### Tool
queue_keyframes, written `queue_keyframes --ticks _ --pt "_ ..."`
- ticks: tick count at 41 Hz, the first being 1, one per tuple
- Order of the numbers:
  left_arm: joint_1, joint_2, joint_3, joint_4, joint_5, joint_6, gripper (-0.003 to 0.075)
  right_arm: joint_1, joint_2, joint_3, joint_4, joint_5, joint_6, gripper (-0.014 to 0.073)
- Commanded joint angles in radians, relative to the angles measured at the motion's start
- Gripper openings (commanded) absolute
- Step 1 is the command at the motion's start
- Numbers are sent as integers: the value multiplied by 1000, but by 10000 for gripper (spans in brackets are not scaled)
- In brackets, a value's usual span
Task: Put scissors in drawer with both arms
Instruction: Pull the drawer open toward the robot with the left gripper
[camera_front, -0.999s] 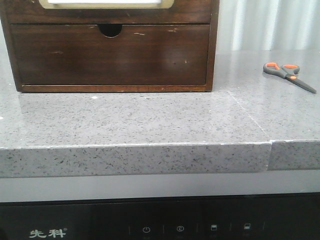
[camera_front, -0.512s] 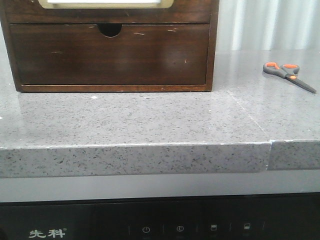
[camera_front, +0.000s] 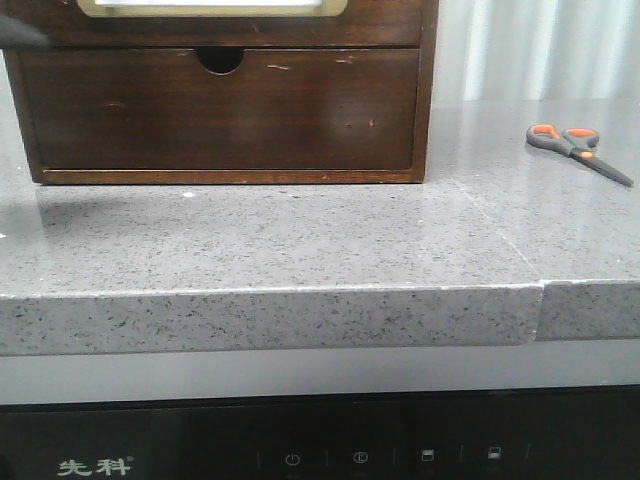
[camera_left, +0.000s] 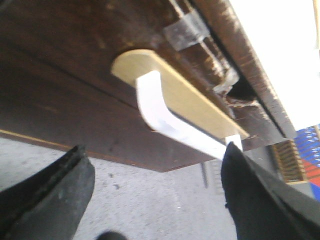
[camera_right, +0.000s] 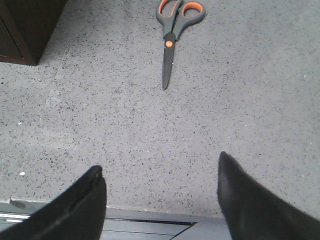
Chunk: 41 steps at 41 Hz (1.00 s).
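The left gripper isn't ready to close on the white handle (camera_left: 172, 122) on the brass plate (camera_left: 131, 64) and needs to move about 5 cm forward to it first, as its fingers stop short in the left wrist view.
The scissors (camera_front: 578, 150) lie flat on the grey counter at the right, with dark grey handles, orange loops and blades that point right and toward me. In the right wrist view the scissors (camera_right: 172, 35) lie well ahead of my right gripper (camera_right: 160, 162), which is open and empty above the counter's front edge. The dark brown drawer (camera_front: 220, 110), with its half-round notch, is shut in the cabinet at the back left. My left gripper (camera_left: 155, 149) is open and empty, close to the cabinet's wood front (camera_left: 60, 105). A blurred dark part of the left arm (camera_front: 20, 32) shows at the upper left edge.
A brass plate with a white strip (camera_left: 175, 100) sits on the cabinet above the drawer. The speckled counter (camera_front: 280, 240) has a seam (camera_front: 500, 230) on its right side and a front edge with a black appliance panel (camera_front: 320, 455) below it.
A blurred dark shape of the left arm has come into the front view's upper left corner, and a shadow now falls on the counter there. The scissors and drawer have not moved.
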Motion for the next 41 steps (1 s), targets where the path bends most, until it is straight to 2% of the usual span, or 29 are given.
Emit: queue_keyframes --ticks 1,12,28,31,38,41 --pt "1 20 -53 -123 76 30 512 -7 2 -34 -12 -64 -6 500" --pt "1 124 -95 -251 145 56 512 -7 2 -34 -12 -64 -6 500" --pt "1 196 -156 -250 195 56 501 -7 2 -34 -12 -64 -6 500" --pt "1 196 -156 -250 188 56 438 -7 2 -34 -12 -64 -6 500" --pt "1 196 -156 -250 184 56 229 -7 2 -34 -13 -57 -6 500" --pt "1 196 -156 -250 184 56 177 -7 2 -34 -14 -52 -6 500"
